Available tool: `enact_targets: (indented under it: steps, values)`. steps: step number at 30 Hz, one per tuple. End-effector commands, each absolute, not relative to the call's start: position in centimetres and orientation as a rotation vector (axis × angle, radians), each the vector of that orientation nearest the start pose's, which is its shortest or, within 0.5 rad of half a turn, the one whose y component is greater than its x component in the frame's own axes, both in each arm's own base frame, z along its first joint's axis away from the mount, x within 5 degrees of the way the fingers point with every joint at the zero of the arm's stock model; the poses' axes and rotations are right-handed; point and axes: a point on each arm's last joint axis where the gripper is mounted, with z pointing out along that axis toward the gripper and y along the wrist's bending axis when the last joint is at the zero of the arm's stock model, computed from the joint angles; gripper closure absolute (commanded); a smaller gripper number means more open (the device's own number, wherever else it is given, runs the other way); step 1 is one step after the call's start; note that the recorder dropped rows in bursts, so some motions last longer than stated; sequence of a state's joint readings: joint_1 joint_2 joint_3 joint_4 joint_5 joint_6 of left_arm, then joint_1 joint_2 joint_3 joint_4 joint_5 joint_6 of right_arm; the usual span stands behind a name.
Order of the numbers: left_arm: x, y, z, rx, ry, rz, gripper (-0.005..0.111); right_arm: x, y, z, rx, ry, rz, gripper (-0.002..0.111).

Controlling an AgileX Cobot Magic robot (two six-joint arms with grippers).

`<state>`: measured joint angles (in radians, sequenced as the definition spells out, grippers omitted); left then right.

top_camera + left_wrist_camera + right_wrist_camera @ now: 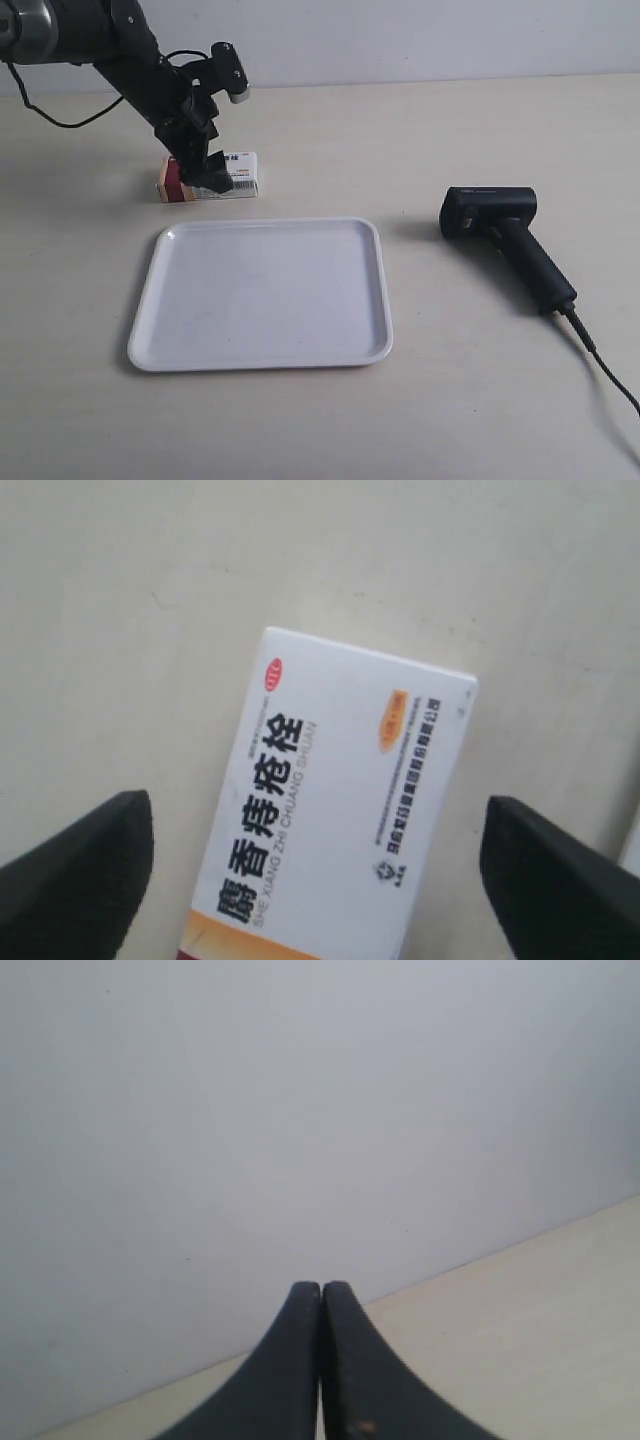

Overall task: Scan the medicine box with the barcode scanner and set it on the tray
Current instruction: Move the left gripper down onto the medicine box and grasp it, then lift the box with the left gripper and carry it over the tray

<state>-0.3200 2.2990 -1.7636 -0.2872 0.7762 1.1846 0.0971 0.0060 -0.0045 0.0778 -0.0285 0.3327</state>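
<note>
The medicine box has to be scanned and set on the tray, so the left gripper next needs to grip it by its long sides, around the middle.
The medicine box lies flat on the table behind the tray's far left corner, white with a dark red and orange end. My left gripper hangs directly over it, open. In the left wrist view the medicine box lies between the two spread black fingers, which straddle it without touching. The white tray sits mid-table with nothing on it. The black barcode scanner lies at the exterior view's right, cable trailing toward the front. My right gripper is shut on nothing, facing the wall, outside the exterior view.
The table is pale beige with a grey wall behind. The scanner's cable runs off the exterior view's lower right corner. A black cable loops behind the left arm at the far left.
</note>
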Motion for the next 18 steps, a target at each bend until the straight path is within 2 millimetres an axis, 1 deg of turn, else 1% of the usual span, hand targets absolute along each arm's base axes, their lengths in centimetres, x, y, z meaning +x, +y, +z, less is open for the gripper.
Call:
enact_targets:
  steps: [1,4,6,11,13,15,16,18]
  values:
    - [45.4,-16.8,13.8,1.734,2.115,-0.092,0.022,5.6,0.5,21.6,0.218,1.448,0.390,0.108]
    - [45.6,-16.8,13.4,1.745,2.097,-0.090,0.022,5.6,0.5,21.6,0.218,1.448,0.390,0.108]
    - [45.8,-16.6,12.7,1.740,2.100,-0.085,0.022,5.6,0.5,21.6,0.218,1.448,0.390,0.108]
    - [46.2,-15.7,11.0,1.734,2.140,-0.092,0.022,5.6,0.5,21.6,0.215,1.449,0.387,0.108]
    - [46.4,-15.2,10.8,1.722,2.147,-0.086,0.023,5.6,0.5,21.6,0.215,1.449,0.387,0.108]
    - [46.5,-14.9,10.7,1.711,2.151,-0.082,0.032,5.6,0.5,21.6,0.215,1.449,0.387,0.108]
    - [46.6,-14.8,10.7,1.703,2.149,-0.077,0.040,5.6,0.5,21.6,0.215,1.449,0.387,0.108]
    - [46.8,-14.7,10.8,1.690,2.142,-0.063,0.063,5.6,0.5,21.6,0.214,1.447,0.387,0.108]
